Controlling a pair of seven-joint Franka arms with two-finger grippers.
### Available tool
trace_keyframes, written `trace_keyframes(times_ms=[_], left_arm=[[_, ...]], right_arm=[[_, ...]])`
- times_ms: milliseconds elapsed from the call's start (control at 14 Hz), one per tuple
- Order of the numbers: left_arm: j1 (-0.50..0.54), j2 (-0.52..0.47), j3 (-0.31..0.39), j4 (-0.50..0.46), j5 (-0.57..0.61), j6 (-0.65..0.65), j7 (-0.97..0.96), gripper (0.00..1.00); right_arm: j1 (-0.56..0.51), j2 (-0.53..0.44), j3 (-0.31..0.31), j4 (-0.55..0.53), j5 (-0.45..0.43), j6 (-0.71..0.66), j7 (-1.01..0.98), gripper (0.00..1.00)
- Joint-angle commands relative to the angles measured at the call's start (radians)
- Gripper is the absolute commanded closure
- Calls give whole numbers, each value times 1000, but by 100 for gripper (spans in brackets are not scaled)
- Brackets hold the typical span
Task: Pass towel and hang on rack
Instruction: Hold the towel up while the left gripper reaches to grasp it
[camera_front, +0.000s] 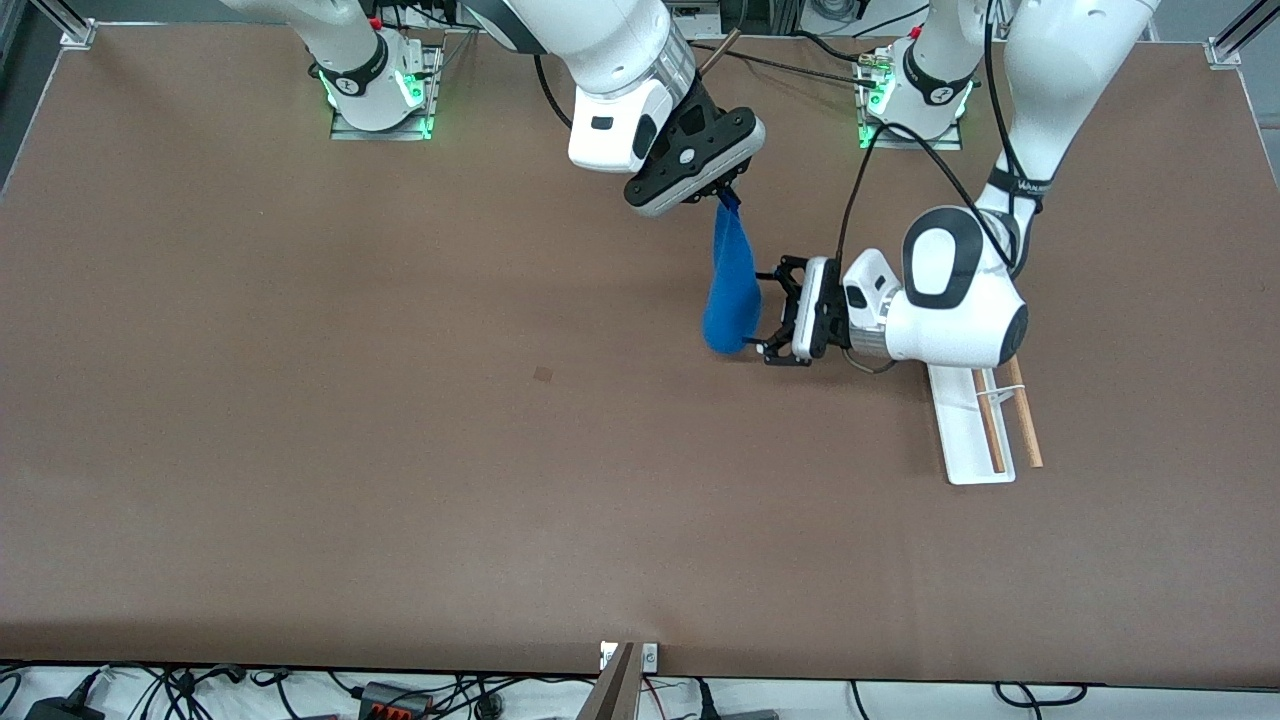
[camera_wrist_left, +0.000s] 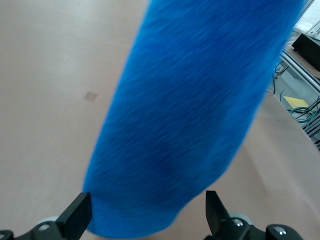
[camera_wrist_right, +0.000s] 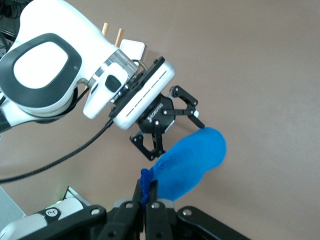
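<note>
My left gripper grips the towel by its lower end (camera_front: 729, 335) next, to pass it on to the rack (camera_front: 985, 420).
The blue towel (camera_front: 730, 285) hangs bunched in the air over the middle of the table. My right gripper (camera_front: 728, 193) is shut on its top corner (camera_wrist_right: 146, 176). My left gripper (camera_front: 768, 313) is open beside the towel's lower end, fingers turned toward it. In the left wrist view the towel (camera_wrist_left: 185, 115) fills the space ahead, its lower end between the two open fingertips (camera_wrist_left: 75, 215). The rack (camera_front: 985, 420) lies toward the left arm's end of the table, white base and two wooden bars partly hidden under the left arm.
The brown table (camera_front: 400, 450) has a small dark mark (camera_front: 543, 374) nearer the front camera. The arm bases (camera_front: 380, 90) stand along the table's top edge. Cables lie beneath the front edge.
</note>
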Motion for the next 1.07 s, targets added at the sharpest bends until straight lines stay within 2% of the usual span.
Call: trace_keyframes(times_ms=[0,71,143,214,286,429,500,786,1000], left_arm=[[0,-40,-18,-40,-42,56,43,7],[-7,-35,-44,-39,-62,99,44,21],[-7,-32,-73,-40,-87,148,43,42],[-7,-18,-90,-39,-105,195,43,55],[-14,-8,-100,-31,-122,216,41,60],[-22,-6,-101,-31,-137,237,43,83],[-22,-11,-103,-31,-139,248,41,99],[-40,-15,-109,-33,-139,346,24,99],[-13,-11,-98,-42,-130,349,15,99]], right_arm=[[6,8,-5,19,17,0,16,100],[6,8,-5,19,17,0,17,100],[6,8,-5,19,17,0,17,100],[6,8,-5,19,16,0,17,100],[6,8,-5,19,16,0,16,100],[5,6,-5,19,16,0,16,100],[5,8,-5,19,16,0,16,100],[5,6,-5,19,16,0,16,100],[5,8,-5,19,14,0,10,100]])
